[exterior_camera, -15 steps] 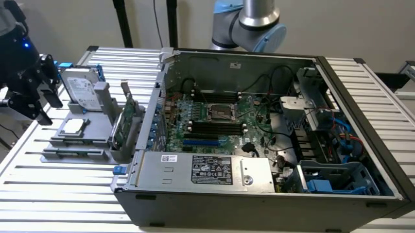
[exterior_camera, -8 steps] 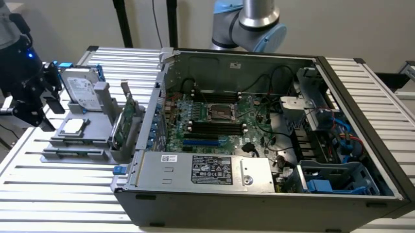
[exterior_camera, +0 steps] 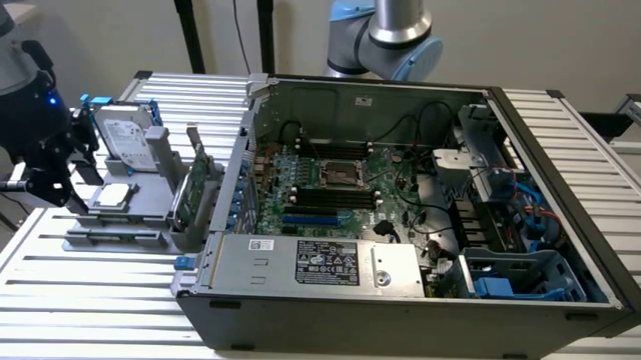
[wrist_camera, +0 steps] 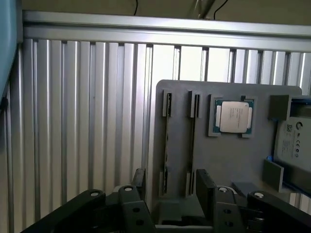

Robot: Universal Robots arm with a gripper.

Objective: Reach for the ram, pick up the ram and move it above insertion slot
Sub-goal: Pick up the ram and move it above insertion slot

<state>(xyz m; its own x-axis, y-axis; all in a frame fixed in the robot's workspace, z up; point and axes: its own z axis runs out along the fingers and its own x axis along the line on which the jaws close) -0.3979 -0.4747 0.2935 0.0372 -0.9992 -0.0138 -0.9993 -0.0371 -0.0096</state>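
Observation:
My gripper will next grab the ram by the middle of its upper long edge [exterior_camera: 115, 235], because the holder's posts hold both ends of the ram.
My gripper [wrist_camera: 172, 187] hangs open above the grey parts tray [wrist_camera: 228, 160], one black finger [wrist_camera: 140, 182] on each side of the tray's two long narrow holders [wrist_camera: 167, 141]. A thin dark strip stands edge-on in each holder. I take these for the ram, and a little green shows on them in the exterior view. In the exterior view the gripper [exterior_camera: 70, 196] is at that view's left, over the tray's near end [exterior_camera: 110, 237]. The black ram slots [exterior_camera: 335, 199] lie on the motherboard inside the open case, both in front of and behind the CPU socket [exterior_camera: 341, 174].
The tray also carries a loose CPU [wrist_camera: 234, 117], a silver hard drive [exterior_camera: 128, 139] standing upright, and a tall green expansion card [exterior_camera: 200, 176]. The open computer case [exterior_camera: 401, 300] stands beside the tray on a ribbed aluminium table [wrist_camera: 73, 121]. A second arm [exterior_camera: 386, 37] rises behind the case.

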